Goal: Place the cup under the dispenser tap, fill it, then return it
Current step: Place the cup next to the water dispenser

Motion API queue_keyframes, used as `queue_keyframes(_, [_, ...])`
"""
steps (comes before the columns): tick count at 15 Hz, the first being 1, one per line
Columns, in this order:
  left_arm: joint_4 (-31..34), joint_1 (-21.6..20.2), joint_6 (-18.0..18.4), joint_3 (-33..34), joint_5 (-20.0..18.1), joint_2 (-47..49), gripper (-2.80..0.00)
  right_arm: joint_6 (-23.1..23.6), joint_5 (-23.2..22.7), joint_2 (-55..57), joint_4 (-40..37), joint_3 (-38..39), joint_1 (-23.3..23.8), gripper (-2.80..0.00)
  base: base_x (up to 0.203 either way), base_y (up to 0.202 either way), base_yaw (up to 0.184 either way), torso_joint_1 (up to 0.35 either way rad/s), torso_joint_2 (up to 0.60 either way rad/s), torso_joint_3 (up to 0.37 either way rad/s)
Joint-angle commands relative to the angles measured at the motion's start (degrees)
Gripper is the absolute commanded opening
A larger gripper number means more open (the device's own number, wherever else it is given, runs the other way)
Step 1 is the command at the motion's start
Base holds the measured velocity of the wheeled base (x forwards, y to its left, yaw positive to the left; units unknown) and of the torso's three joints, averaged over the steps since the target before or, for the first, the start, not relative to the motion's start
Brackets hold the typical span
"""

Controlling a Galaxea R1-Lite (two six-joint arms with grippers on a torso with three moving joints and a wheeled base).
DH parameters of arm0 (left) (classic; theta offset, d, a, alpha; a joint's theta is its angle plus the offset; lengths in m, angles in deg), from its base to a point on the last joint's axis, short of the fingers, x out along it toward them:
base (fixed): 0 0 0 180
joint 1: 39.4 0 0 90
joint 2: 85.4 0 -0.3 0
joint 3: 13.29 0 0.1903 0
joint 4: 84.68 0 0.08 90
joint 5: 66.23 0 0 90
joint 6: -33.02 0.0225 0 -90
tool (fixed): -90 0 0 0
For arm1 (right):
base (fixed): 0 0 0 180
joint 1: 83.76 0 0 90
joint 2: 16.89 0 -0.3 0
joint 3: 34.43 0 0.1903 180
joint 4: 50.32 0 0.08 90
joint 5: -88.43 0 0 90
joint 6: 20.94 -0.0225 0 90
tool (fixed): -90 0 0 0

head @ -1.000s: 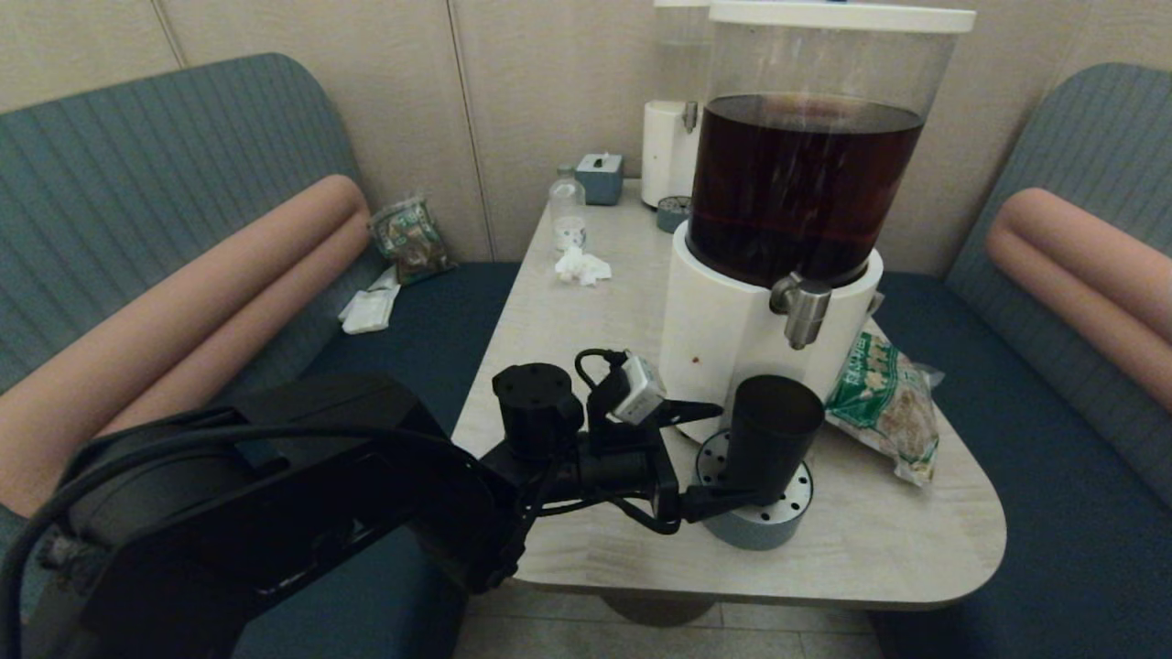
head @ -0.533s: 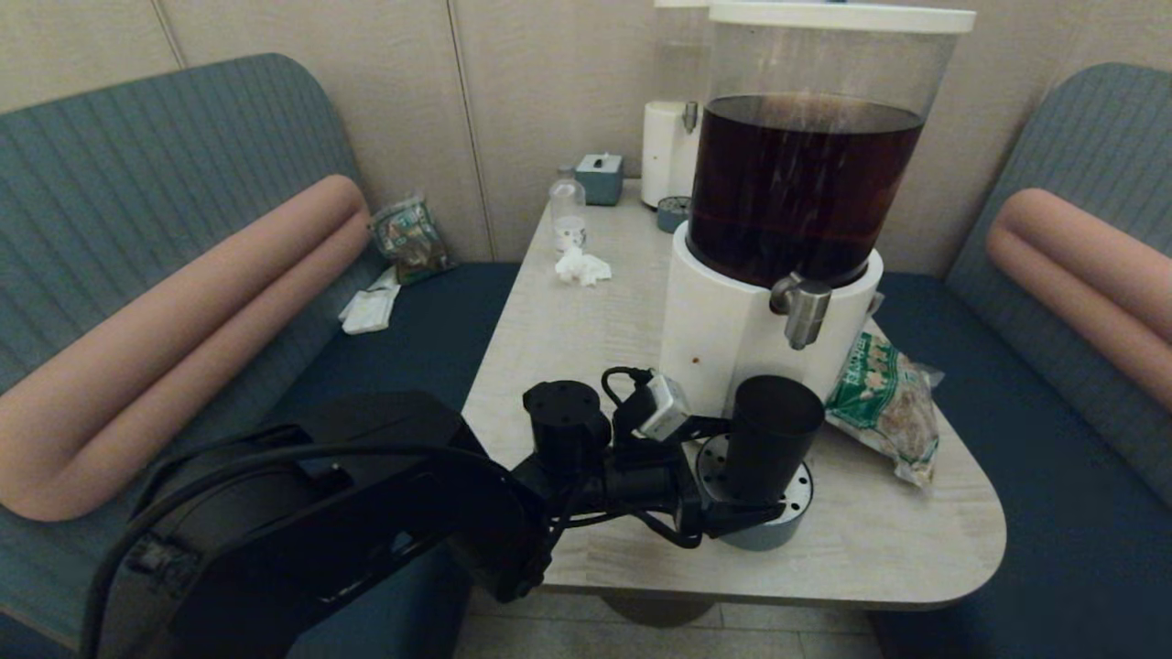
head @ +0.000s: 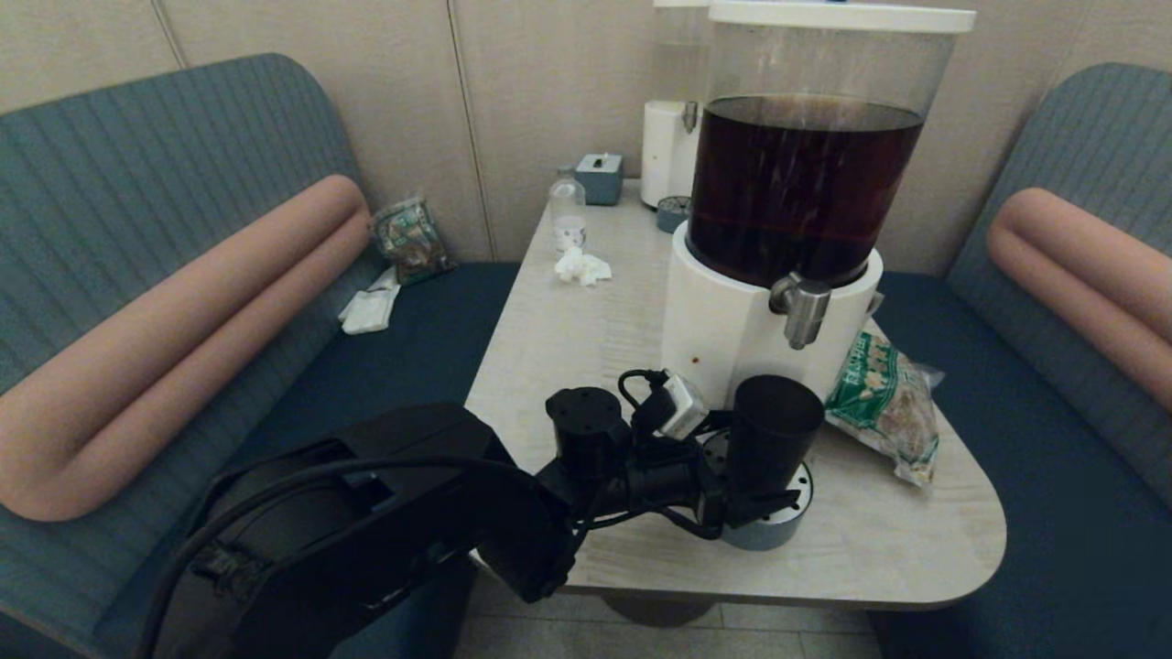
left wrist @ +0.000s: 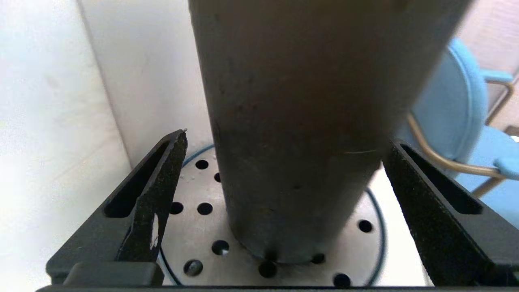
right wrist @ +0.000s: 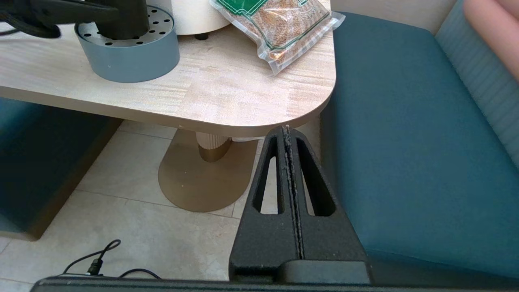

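Observation:
The left gripper of the robot should grab the black cup by its lower body (head: 761, 474) (left wrist: 292, 194) next, to put it back on the tabletop.
The black cup (head: 774, 430) stands upright on the round perforated drip tray (head: 795, 508), just below and in front of the steel dispenser tap (head: 801, 311) on the white base of the tank of dark liquid (head: 797, 183). My left gripper (head: 751, 485) is open, reaching in from the left at the cup's lower part. In the left wrist view the cup (left wrist: 296, 121) fills the space between the fingers (left wrist: 162, 182), with a gap on one side. My right gripper (right wrist: 286, 129) is shut and empty, parked below the table's front right corner.
A green snack bag (head: 884, 403) lies right of the dispenser, close to the cup. At the table's far end are a small clear bottle (head: 568, 210), a crumpled tissue (head: 581, 265), a tissue box (head: 600, 177) and a second white dispenser (head: 668, 151). Benches flank the table (head: 916, 540).
My left arm has moved right towards the cup, and its open fingers have slid from short of the cup to either side of it. The cup has not moved.

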Motion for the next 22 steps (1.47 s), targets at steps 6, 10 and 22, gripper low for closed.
queue_keyframes(6, [-0.6, 0.1, -1.7, -4.5, 2.8, 2.2, -2.80, 0.0, 0.0, 0.0, 0.0, 0.1, 0.0, -2.80, 0.000, 0.000, 0.000, 0.000, 0.00, 0.000])
queue_keyframes(10, [-3.0, 0.5, -3.1, -3.8, 2.9, 2.1, -2.80, 0.1, 0.0, 0.0, 0.0, 0.0, 0.0, -2.80, 0.000, 0.000, 0.000, 0.000, 0.00, 0.000])
queue_keyframes(22, [-10.5, -1.2, -8.9, 19.7, 3.2, -12.3, -2.80, 0.1, 0.0, 0.0, 0.0, 0.1, 0.0, -2.80, 0.000, 0.000, 0.000, 0.000, 0.00, 0.000])
